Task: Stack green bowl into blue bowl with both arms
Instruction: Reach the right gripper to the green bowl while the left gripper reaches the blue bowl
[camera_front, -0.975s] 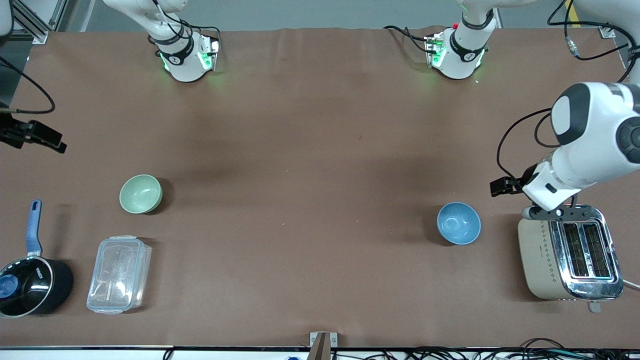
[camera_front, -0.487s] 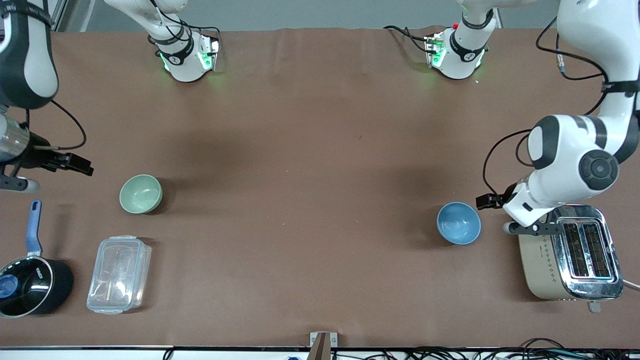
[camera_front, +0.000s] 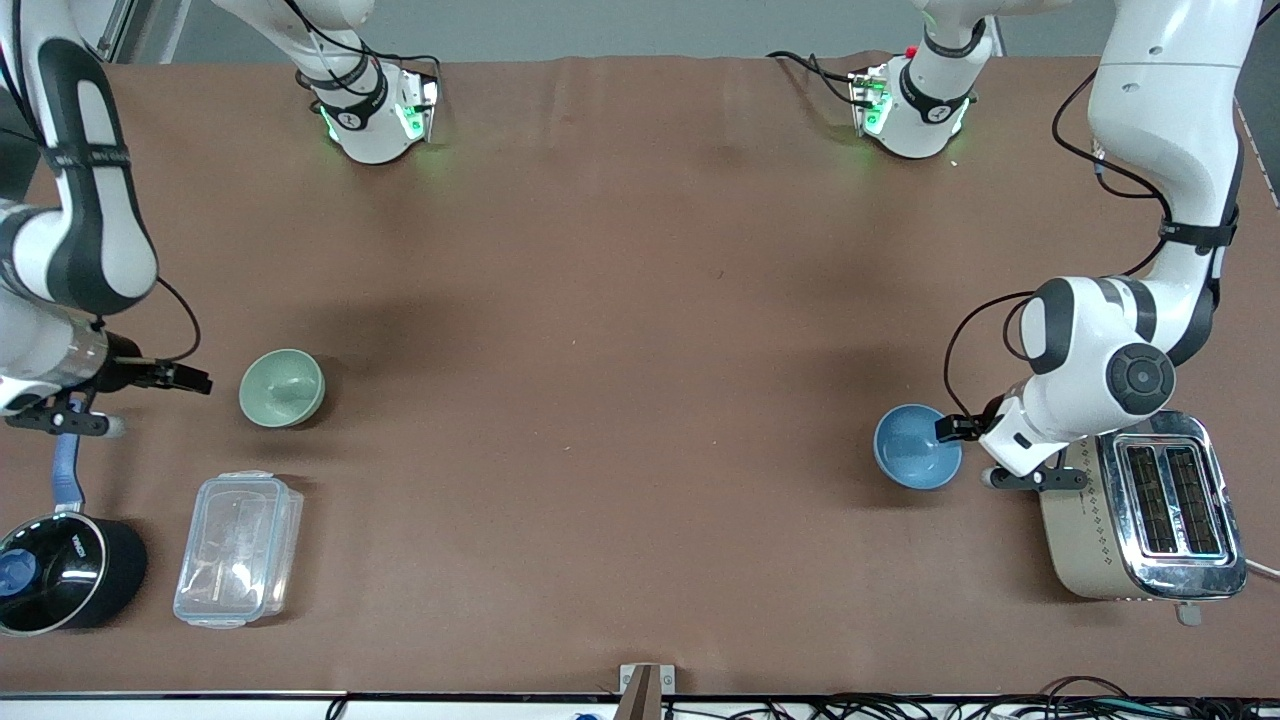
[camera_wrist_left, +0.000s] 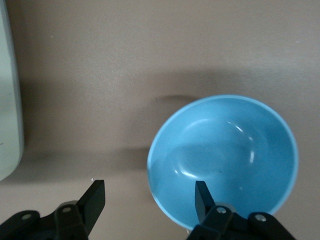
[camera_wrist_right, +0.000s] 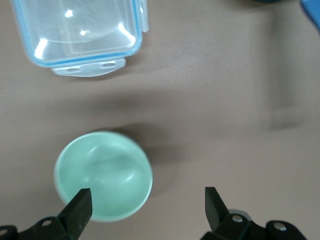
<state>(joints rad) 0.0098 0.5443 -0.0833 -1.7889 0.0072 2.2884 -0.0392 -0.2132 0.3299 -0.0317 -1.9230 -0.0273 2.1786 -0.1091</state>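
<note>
I will next grab the green bowl by its rim with my right gripper. Then it can be stacked into the blue bowl (camera_front: 917, 446).
The pale green bowl (camera_front: 282, 388) stands upright on the table toward the right arm's end. The blue bowl (camera_front: 917, 446) stands upright toward the left arm's end. My left gripper (camera_front: 1010, 472) hangs open and empty over the blue bowl's rim beside the toaster. In the left wrist view (camera_wrist_left: 148, 197) one finger is over the blue bowl (camera_wrist_left: 235, 150), the other over bare table. My right gripper (camera_front: 65, 420) hangs open and empty beside the green bowl. In the right wrist view (camera_wrist_right: 147, 204) one finger is over the green bowl (camera_wrist_right: 102, 172), the other over table.
A toaster (camera_front: 1140, 510) stands beside the blue bowl, at the left arm's end. A black saucepan (camera_front: 60, 570) with a blue handle and a clear plastic container (camera_front: 238, 548) lie nearer the front camera than the green bowl. The brown table (camera_front: 620, 380) lies between the bowls.
Both arms have swung in and down. The left gripper moved from over the toaster to the blue bowl's rim. The right gripper moved from the table's end toward the green bowl.
</note>
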